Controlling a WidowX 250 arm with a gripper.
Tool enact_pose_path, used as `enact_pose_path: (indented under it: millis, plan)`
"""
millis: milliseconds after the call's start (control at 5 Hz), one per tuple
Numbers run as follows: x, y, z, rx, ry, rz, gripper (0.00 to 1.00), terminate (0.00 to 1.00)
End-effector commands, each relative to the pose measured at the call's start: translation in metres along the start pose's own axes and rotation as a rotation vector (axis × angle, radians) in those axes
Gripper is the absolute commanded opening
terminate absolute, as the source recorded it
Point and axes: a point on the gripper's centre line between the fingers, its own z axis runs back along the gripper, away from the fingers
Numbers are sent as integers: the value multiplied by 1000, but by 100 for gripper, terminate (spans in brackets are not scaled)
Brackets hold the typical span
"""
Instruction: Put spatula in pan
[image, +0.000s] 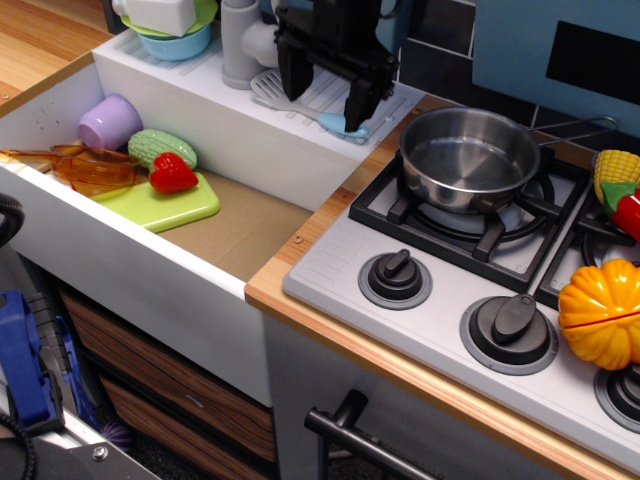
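Observation:
The gripper grabs the spatula by its light blue handle (338, 124) next. Then the spatula goes in the steel pan (468, 158).
The spatula (334, 123) lies on the white ribbed drainboard behind the sink. Its slotted whitish blade points left and its light blue handle points right toward the stove. My black gripper (325, 102) is open and low over it, one finger near the blade and the other by the handle end, covering the spatula's middle. I cannot tell whether the fingers touch it. The shiny steel pan (468, 158) sits empty on the rear left burner to the right of the gripper, its thin dark handle (578, 129) pointing back right.
A grey faucet (240, 45) and stacked bowls (172, 30) stand left of the gripper. The sink holds a purple cup (108, 120), a green board (160, 205) and a strawberry (172, 175). An orange pumpkin (600, 315) and corn (616, 172) sit on the stove's right side.

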Motion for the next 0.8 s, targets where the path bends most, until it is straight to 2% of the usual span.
enact_pose_path:
  millis: [0, 200, 400, 600]
  plan:
    - [25, 14, 12, 39, -97, 134, 100, 0]
    - [48, 24, 15, 18, -90, 224, 100, 0]
    - [67, 30, 11, -26, -52, 351, 100, 0]
    - [74, 30, 2, -34, -72, 387, 100, 0]
